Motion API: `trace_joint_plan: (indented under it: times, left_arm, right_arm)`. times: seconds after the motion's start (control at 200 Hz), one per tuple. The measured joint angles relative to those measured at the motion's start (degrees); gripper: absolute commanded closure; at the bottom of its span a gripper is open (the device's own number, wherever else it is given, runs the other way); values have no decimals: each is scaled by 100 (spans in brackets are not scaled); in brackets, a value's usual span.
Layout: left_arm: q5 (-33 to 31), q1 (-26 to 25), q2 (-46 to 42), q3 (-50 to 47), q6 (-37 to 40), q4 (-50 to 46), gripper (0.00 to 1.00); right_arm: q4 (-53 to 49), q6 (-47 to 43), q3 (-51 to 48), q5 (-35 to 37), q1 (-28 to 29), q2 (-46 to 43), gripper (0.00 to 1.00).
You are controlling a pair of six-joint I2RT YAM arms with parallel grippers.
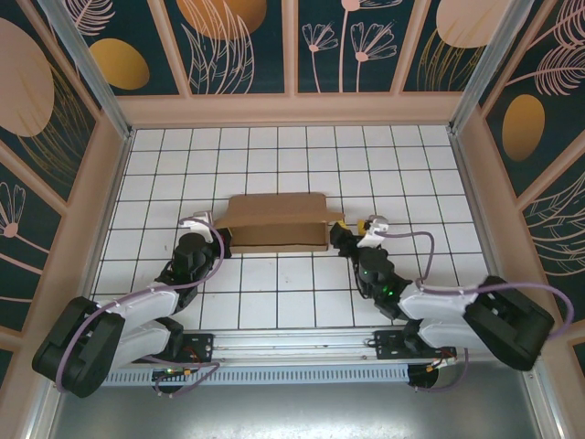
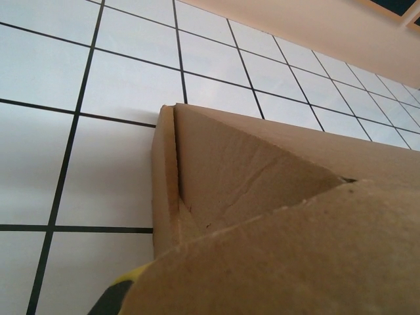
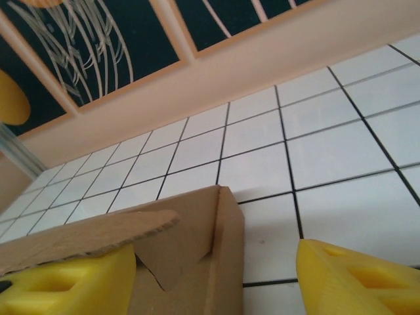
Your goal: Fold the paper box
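My right gripper should move over the top of the paper box's (image 1: pixel 277 222) lid next, fingers together, because the lid is still partly open.
The paper box (image 1: pixel 277 222) is a shallow brown cardboard box lying across the middle of the tiled floor. My left gripper (image 1: pixel 219 241) is at its left near corner. In the left wrist view a cardboard flap (image 2: pixel 295 256) lies over the shut jaws and hides them, leaving one yellow and black fingertip (image 2: pixel 113 296) showing. The box's left end wall (image 2: pixel 165 184) stands upright just ahead. My right gripper (image 1: pixel 340 234) is at the box's right end and open. Its yellow fingers (image 3: pixel 357 279) straddle the end wall (image 3: pixel 226 256), and a loose flap (image 3: pixel 85 236) rests on the left finger.
Patterned wall panels with a pale frame (image 1: pixel 292 108) enclose the tiled floor (image 1: pixel 274 293) on three sides. Bare tiles lie behind, in front of and to both sides of the box. The arm bases sit on a rail (image 1: pixel 292 352) at the near edge.
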Motion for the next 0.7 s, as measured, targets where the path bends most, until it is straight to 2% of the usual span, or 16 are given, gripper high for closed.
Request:
trace_joint_plan:
  times: [0.19,0.345,0.445,0.515,0.611,0.701]
  left_arm:
    - [-37,-2,101,76,26,-28,95]
    - [-39,-2,197,138,52,-35,95]
    - [-39,-11,245,192,90,-66,95]
    - [-42,-28,262,229,96,-109,95]
    - [-46,-46,262,258,131,-157,95]
    - [-59,-59,267,273,153,-186,95]
  right_arm:
    - [-1576,708,11,389,-190,-1353,37]
    - [-2520,820,13,492,-461,-1904,41]
    - [-3178,575,243,439,-844,-1971,51]
    - [-3659,339,752,210,-1335,-1867,59]
    - [-4129,52,1746,-315,-1884,-1556,71]
    - [-4334,-289,2634,-1064,-2065,-1082,83]
